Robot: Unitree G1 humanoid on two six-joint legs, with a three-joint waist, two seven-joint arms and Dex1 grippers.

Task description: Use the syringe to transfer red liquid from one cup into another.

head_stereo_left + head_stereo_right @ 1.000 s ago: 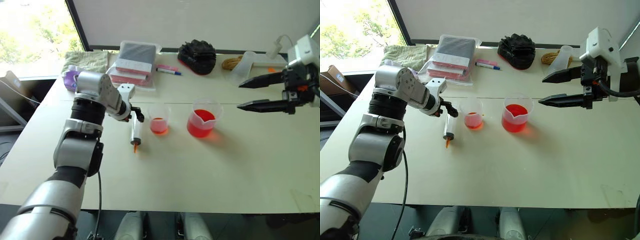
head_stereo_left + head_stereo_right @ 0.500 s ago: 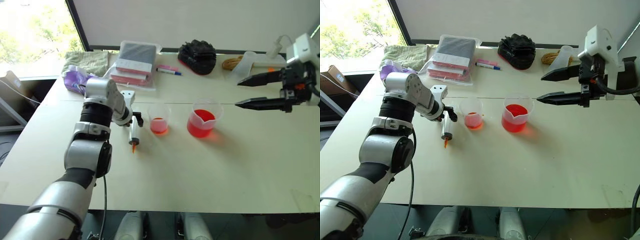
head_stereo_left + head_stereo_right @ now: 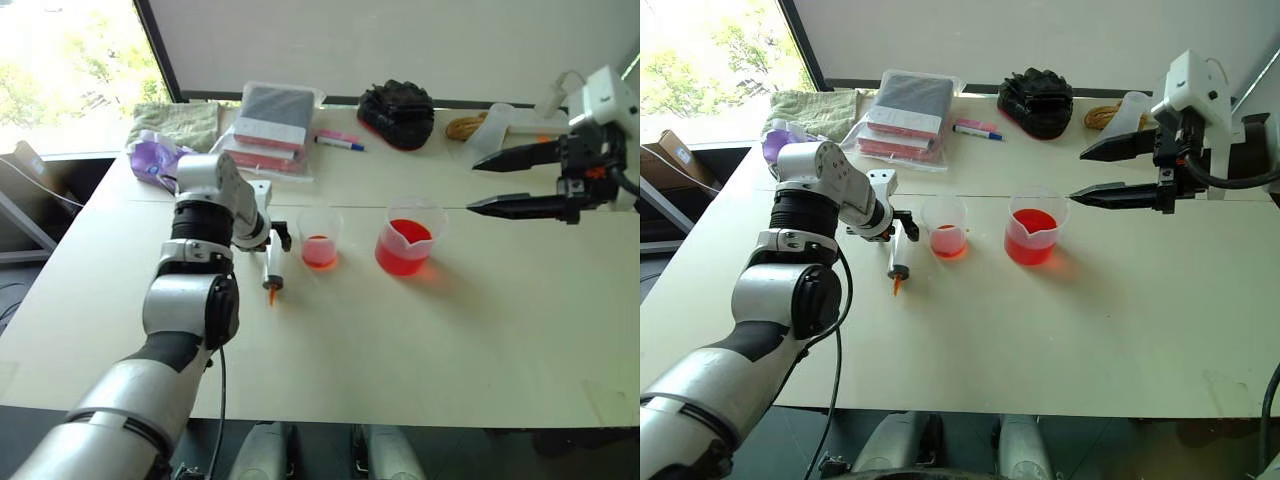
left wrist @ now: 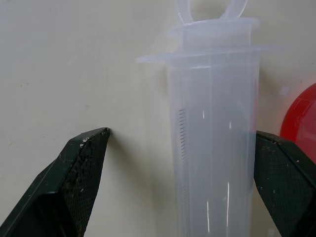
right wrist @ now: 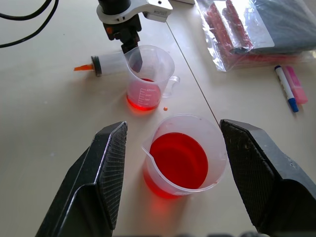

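Observation:
My left gripper's fingers are low over the tabletop beside the syringe's body (image 3: 273,262) (image 4: 215,138), so my left gripper closes on it next.
The syringe (image 3: 271,268) lies flat on the table with its orange tip (image 3: 269,296) pointing toward me. My left gripper (image 4: 181,132) points down over its barrel, open, with one finger on each side. In the left wrist view the right finger looks to be touching the tube. Just to the right stands the smaller cup (image 3: 319,240) with a little red liquid. The spouted beaker (image 3: 408,238) farther right holds more red liquid (image 5: 177,160). My right gripper (image 3: 472,185) hovers open above the table, to the right of the beaker.
Along the far edge lie a plastic bag of pink and dark items (image 3: 270,125), a blue-capped white marker, a separate pink one, a black glove (image 3: 397,100), a green cloth (image 3: 180,120), a purple object (image 3: 150,160) and a coil of rope (image 3: 462,125).
My left forearm has swung in toward the right and the wrist has rolled, with the gripper staying over the syringe. The right arm has moved slightly to the left.

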